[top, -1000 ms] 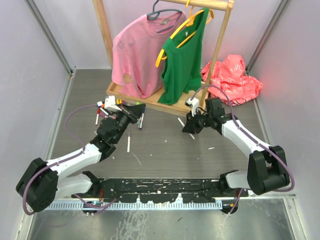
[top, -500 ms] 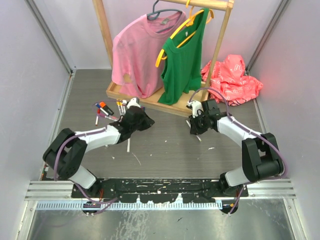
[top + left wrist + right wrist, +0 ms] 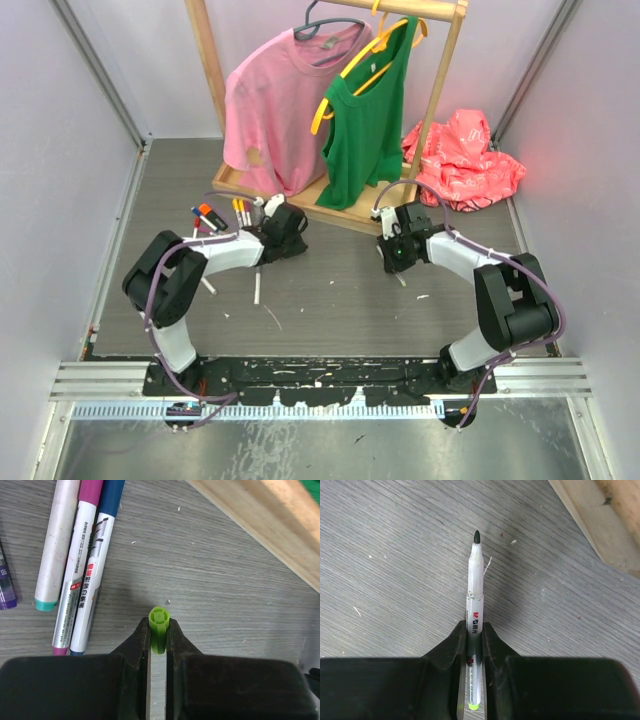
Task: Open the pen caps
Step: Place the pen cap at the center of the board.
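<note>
The white marker body (image 3: 474, 595) lies level just above flat grey floor; my right gripper must open.
My left gripper (image 3: 159, 625) is shut on a light green pen cap (image 3: 159, 621), whose round end sticks out past the fingertips. My right gripper (image 3: 474, 627) is shut on a white marker barrel (image 3: 474, 595) with no cap; its dark tip (image 3: 476, 536) points away. In the top view the left gripper (image 3: 288, 232) sits low by the wooden rack base (image 3: 330, 212), and the right gripper (image 3: 397, 254) is about a hand's width to its right. Capped markers (image 3: 82, 575) with magenta and blue caps lie to the left of the left gripper.
A pile of markers with coloured caps (image 3: 208, 216) lies left of the left gripper. Loose white barrels (image 3: 257, 287) rest on the grey floor. The clothes rack holds a pink shirt (image 3: 275, 110) and a green top (image 3: 368, 120). A red bag (image 3: 462, 155) lies at the back right.
Both arms have folded in, their elbows swinging toward the middle. The left gripper has shifted right toward the rack base and the right gripper slightly right. Both stay shut.
</note>
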You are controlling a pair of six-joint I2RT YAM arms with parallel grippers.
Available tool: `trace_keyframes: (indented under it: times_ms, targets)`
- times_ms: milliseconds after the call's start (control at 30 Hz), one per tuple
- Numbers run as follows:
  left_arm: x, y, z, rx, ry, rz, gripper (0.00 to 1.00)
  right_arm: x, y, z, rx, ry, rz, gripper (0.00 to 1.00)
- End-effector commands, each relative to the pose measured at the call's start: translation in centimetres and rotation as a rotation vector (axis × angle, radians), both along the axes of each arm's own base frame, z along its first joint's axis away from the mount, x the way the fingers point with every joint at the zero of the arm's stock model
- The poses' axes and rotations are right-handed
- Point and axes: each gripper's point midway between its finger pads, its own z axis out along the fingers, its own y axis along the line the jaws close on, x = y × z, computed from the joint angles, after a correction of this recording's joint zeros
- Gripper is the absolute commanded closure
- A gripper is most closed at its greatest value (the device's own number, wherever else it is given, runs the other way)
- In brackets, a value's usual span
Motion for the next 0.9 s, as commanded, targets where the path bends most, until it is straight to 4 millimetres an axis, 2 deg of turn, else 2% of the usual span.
trace_keyframes:
  times_ms: [0,200,467,667,867]
  targets:
    - [1.4,-0.4,0.6,0.026,-0.014,0.008,0.9,1.1,0.1,0.6,-0.01,-0.026,-0.017,0.9]
    - [1.7,-0.8,-0.5,0.041,0.011,-0.006,0.83,0.8,-0.4,-0.5,-0.048,0.019,-0.022,0.87]
    - [1.8,-0.8,-1.3,0.057,0.024,-0.007,0.73,0.9,-0.6,-0.8,-0.069,0.033,-0.027,0.75]
    - [1.8,-0.9,-1.0,0.054,0.022,-0.015,0.72,0.9,-0.6,-0.6,-0.069,0.033,-0.023,0.7]
    - [1.6,-1.8,0.5,0.013,0.011,-0.051,0.71,1.0,-0.5,-0.4,-0.064,0.031,-0.016,0.69]
